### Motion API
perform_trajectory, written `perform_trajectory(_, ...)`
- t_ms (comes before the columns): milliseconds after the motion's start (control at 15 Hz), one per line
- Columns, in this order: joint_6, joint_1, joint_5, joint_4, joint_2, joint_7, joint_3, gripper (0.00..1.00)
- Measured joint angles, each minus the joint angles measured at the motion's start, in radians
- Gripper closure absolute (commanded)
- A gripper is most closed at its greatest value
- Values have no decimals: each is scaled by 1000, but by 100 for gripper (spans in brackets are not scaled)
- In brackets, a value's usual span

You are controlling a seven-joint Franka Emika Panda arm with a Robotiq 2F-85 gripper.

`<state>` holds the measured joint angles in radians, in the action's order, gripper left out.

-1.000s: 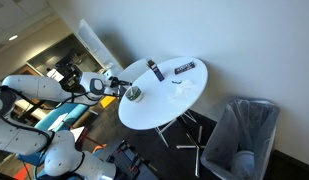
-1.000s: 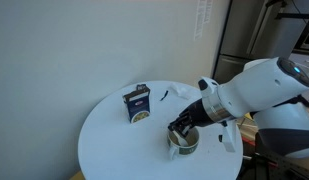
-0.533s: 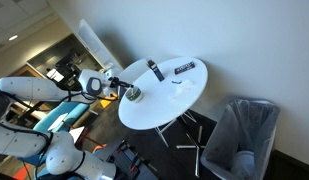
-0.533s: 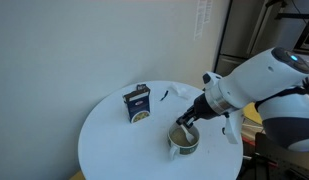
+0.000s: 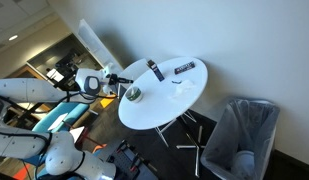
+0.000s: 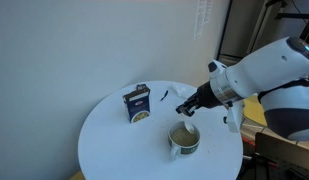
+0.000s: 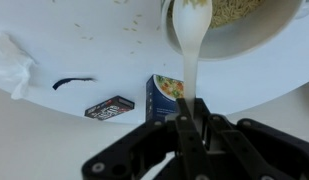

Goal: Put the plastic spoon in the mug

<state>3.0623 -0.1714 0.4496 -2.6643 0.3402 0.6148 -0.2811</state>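
The spoon's bowl is still above the mug's opening, so it's too early to release it now. My gripper should first lower it about 5 cm into the mug.
The white mug (image 7: 256, 28) with a pale filling sits at the top right of the wrist view. It also stands on the round white table (image 6: 109, 140) in both exterior views (image 5: 134, 94) (image 6: 184, 139). The white plastic spoon (image 7: 190, 50) runs from my jaws up to the mug, its bowl at the mug's rim. My gripper (image 7: 189, 108) is shut on the spoon's handle. In an exterior view my gripper (image 6: 190, 103) hangs above and behind the mug. In the other it (image 5: 120, 80) is beside the mug at the table's edge.
A blue food box (image 6: 138, 103) (image 7: 166, 95) stands near the mug. One dark packet lies on the far part of the table. A crumpled white tissue (image 7: 9, 60) and a small black piece (image 7: 72, 82) lie on the table. A grey bin (image 5: 244, 135) stands on the floor.
My gripper has risen a little and shifted a little to the side, still holding the spoon. The mug and box have not moved.
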Motion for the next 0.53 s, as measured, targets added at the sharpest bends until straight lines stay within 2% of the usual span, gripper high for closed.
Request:
perform_trajectory(267, 71, -10, 42, 0, -47, 0, -2, 97)
perform_trajectory(533, 93, -2, 51, 4, -114, -1, -16, 97)
